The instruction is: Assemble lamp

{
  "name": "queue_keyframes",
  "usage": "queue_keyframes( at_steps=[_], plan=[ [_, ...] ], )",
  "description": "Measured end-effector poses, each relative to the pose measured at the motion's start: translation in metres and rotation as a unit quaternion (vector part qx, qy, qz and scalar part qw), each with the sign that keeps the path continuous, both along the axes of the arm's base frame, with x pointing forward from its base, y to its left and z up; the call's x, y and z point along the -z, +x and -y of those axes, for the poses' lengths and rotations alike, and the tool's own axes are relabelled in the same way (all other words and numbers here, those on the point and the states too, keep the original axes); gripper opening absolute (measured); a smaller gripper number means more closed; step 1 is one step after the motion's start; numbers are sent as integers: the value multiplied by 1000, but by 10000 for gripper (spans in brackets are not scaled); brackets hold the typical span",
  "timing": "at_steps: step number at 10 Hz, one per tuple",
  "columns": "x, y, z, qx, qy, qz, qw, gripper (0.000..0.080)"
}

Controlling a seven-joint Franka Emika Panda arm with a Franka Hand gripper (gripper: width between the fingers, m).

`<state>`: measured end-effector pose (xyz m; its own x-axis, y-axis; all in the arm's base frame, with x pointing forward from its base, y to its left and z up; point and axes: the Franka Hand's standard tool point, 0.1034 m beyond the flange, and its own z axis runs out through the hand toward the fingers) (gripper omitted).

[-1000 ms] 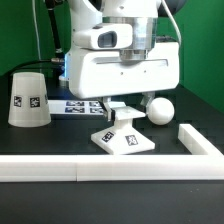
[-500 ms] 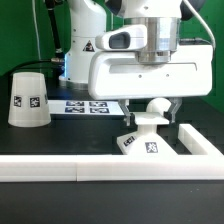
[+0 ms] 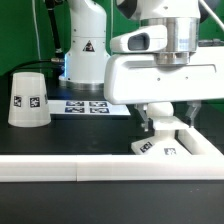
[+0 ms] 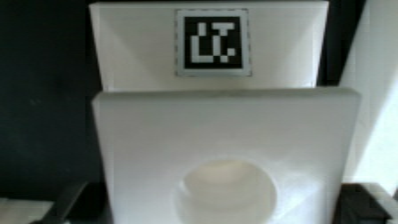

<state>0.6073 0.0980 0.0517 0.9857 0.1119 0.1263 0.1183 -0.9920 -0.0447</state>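
Note:
My gripper should open: the lamp base, low on the black table and close against the white border bar, would stay standing.
The flat square lamp base (image 3: 160,149) lies low at the exterior view's right, tags on its front edge, close against the white border rail (image 3: 205,142). My gripper (image 3: 167,125) stands over it with one finger at each side, shut on the base. In the wrist view the base (image 4: 222,120) fills the picture, with a tag beyond it and a pale round shape (image 4: 228,190) between my dark fingertips (image 4: 71,205). The cup-like shade (image 3: 28,98) stands upside down at the exterior view's left. The bulb is partly hidden behind my gripper.
The border rail runs along the front edge (image 3: 60,170) and turns back at the exterior view's right. The marker board (image 3: 85,105) lies behind, near the arm's foot. A green wall stands at the back.
My gripper has carried the base toward the exterior view's right, from the middle of the table to the rail corner. It now partly covers the bulb. The shade has not moved.

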Motion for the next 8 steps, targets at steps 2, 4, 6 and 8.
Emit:
queue_keyframes(
  at_steps=[2, 4, 6, 8],
  plan=[
    [0, 1, -2, 9, 0, 0, 1000, 537],
    [0, 2, -3, 26, 4, 0, 1000, 537],
    [0, 2, -2, 29, 6, 0, 1000, 558],
    [0, 2, -3, 29, 6, 0, 1000, 671]
  ],
)
